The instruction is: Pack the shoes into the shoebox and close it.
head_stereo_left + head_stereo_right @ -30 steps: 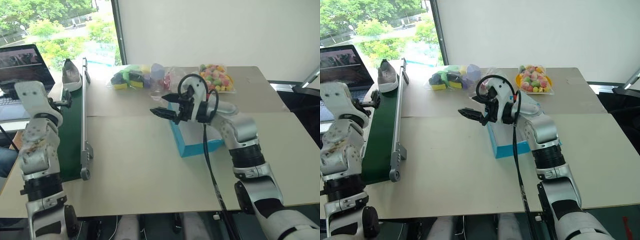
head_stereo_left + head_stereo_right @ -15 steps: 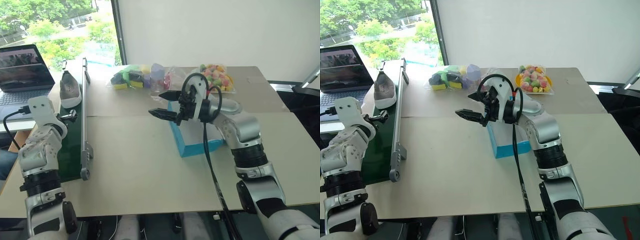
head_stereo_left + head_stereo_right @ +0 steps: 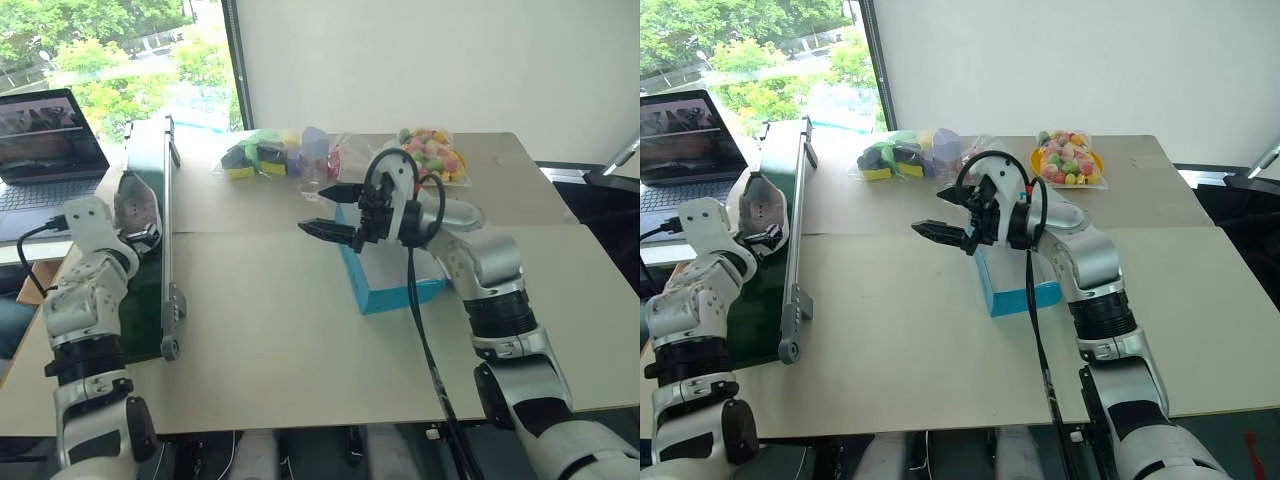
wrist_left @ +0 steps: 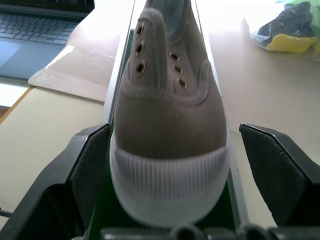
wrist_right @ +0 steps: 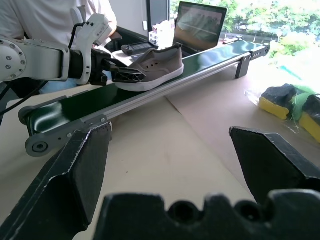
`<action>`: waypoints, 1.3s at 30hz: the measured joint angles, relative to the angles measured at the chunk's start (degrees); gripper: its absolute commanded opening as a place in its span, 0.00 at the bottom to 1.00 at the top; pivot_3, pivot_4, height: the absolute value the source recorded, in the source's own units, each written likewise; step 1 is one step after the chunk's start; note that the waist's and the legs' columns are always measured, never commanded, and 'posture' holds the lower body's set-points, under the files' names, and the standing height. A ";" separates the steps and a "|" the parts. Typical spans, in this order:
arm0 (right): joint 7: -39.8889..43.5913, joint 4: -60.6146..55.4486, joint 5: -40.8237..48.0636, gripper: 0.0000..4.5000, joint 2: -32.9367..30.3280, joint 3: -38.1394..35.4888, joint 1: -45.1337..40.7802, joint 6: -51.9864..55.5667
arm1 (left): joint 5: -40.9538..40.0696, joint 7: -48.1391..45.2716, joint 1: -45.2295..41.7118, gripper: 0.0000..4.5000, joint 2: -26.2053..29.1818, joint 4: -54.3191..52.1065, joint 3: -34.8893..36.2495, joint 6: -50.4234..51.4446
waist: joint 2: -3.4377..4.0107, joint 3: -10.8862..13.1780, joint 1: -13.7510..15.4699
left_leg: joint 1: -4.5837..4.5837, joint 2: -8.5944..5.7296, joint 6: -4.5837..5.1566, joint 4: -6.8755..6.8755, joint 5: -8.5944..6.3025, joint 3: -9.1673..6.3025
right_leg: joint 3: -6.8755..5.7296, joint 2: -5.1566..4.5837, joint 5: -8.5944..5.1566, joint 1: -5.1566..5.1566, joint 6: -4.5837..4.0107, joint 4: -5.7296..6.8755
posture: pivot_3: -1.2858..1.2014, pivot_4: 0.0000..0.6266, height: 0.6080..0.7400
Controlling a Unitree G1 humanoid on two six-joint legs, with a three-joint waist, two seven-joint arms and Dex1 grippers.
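The left gripper's fingers are beside the shoe's toe (image 4: 169, 150), above the green conveyor, so the left gripper needs to close. Closing now would catch the shoe.
A grey-taupe shoe (image 4: 167, 105) with a white sole lies on the dark-green conveyor (image 3: 148, 290), toe towards me. My left gripper (image 4: 172, 132) is open with a finger on either side of the toe; the shoe (image 3: 135, 203) shows just beyond that gripper (image 3: 140, 236) from above. The turquoise shoebox (image 3: 380, 295) stands mid-table, partly hidden by my right arm. At the box's left end my right gripper (image 3: 328, 209) hangs open and empty, pointing left above the table. The right wrist view looks across at the shoe (image 5: 152, 67) and the left gripper (image 5: 125, 76).
Two clear bags of colourful toys (image 3: 270, 152) (image 3: 432, 152) lie at the table's back. An open laptop (image 3: 50, 135) sits left of the conveyor. A person in a white shirt (image 5: 52, 20) is behind the conveyor's near end.
The shoe has travelled down the belt towards me. My left hand has dropped to belt level, so the toe now sits between its fingers. The right arm has stayed put.
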 measured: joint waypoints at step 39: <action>-25.78 8.57 13.57 1.00 4.31 -23.56 -7.56 21.37 | -12.34 1.82 -12.46 0.01 -20.36 -19.36 -11.53 12.76 | -0.04 -0.02 0.28 | -0.18 -0.09 0.06 0.23 0.05 -0.07 | -0.10 0.04 0.12 0.10 0.09 0.02 | 0.52 0.24 0.99</action>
